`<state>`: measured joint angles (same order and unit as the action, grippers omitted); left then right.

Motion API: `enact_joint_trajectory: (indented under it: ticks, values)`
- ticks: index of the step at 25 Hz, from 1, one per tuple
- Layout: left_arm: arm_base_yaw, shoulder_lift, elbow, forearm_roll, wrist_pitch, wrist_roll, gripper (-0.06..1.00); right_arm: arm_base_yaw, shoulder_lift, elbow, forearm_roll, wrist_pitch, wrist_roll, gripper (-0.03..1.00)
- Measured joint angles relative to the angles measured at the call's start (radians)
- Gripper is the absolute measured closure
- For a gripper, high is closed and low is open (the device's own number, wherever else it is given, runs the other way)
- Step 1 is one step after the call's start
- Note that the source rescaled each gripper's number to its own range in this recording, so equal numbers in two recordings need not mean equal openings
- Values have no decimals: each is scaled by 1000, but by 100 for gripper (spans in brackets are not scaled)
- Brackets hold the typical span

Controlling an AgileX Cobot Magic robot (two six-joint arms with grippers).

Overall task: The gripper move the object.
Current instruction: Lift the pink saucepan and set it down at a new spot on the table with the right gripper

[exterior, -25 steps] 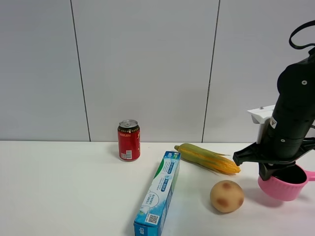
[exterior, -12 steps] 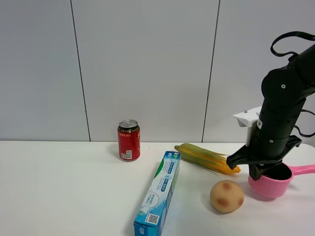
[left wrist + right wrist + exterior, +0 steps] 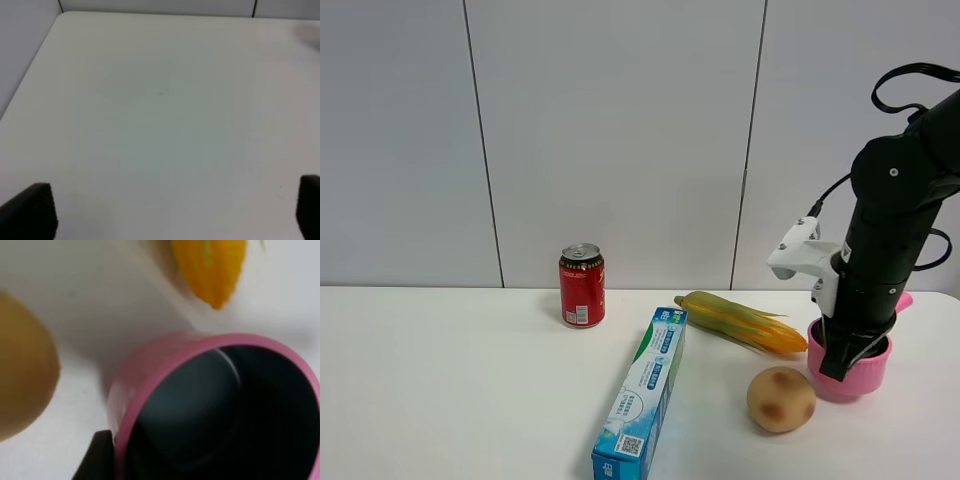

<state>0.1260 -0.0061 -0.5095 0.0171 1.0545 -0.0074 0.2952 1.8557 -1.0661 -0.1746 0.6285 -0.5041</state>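
Note:
The robot's right gripper has to stay closed on the pink saucepan (image 3: 868, 377), because its lower edge is still above the white surface. It should move about 3 cm back toward the robot's base and lower about 1 cm first, until the saucepan's bottom rests on the tabletop, and only then let go.
The pink toy saucepan (image 3: 868, 377) is at the right of the table, next to the potato and the tip of the corn. Its stubby handle (image 3: 903, 301) points toward the back right. My right gripper (image 3: 837, 366) reaches down from the thick black arm and is shut on the pan's rim. In the right wrist view the pan's pink rim (image 3: 150, 385) and dark inside fill the lower right of the frame, with one black finger (image 3: 98, 459) outside the wall. I cannot tell whether the pan touches the table. My left gripper (image 3: 170, 212) is open and empty over bare white table.
A yellow corn cob (image 3: 744, 322) lies just left of the pan and a brown potato (image 3: 781, 399) in front left. A long blue-and-white box (image 3: 642, 394) lies mid-table. A red soda can (image 3: 582, 285) stands at the back. The table's left corner (image 3: 60, 15) meets the wall.
My right gripper has carried the pink saucepan leftward, toward the corn and potato. The pan has turned, so its handle now points back instead of right.

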Motion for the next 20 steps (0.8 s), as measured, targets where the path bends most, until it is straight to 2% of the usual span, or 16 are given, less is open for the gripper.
enact_joint_trajectory:
  ticks: [4, 8, 14, 20]
  values:
    - [0, 0, 0, 0, 0, 0, -6, 0, 0, 0, 34, 3, -139, 97]
    - [0, 0, 0, 0, 0, 0, -6, 0, 0, 0, 58, 20, -203, 97]
    - [0, 0, 0, 0, 0, 0, -6, 0, 0, 0, 64, 103, -322, 97]
    - [0, 0, 0, 0, 0, 0, -6, 0, 0, 0, 64, 150, -366, 97]
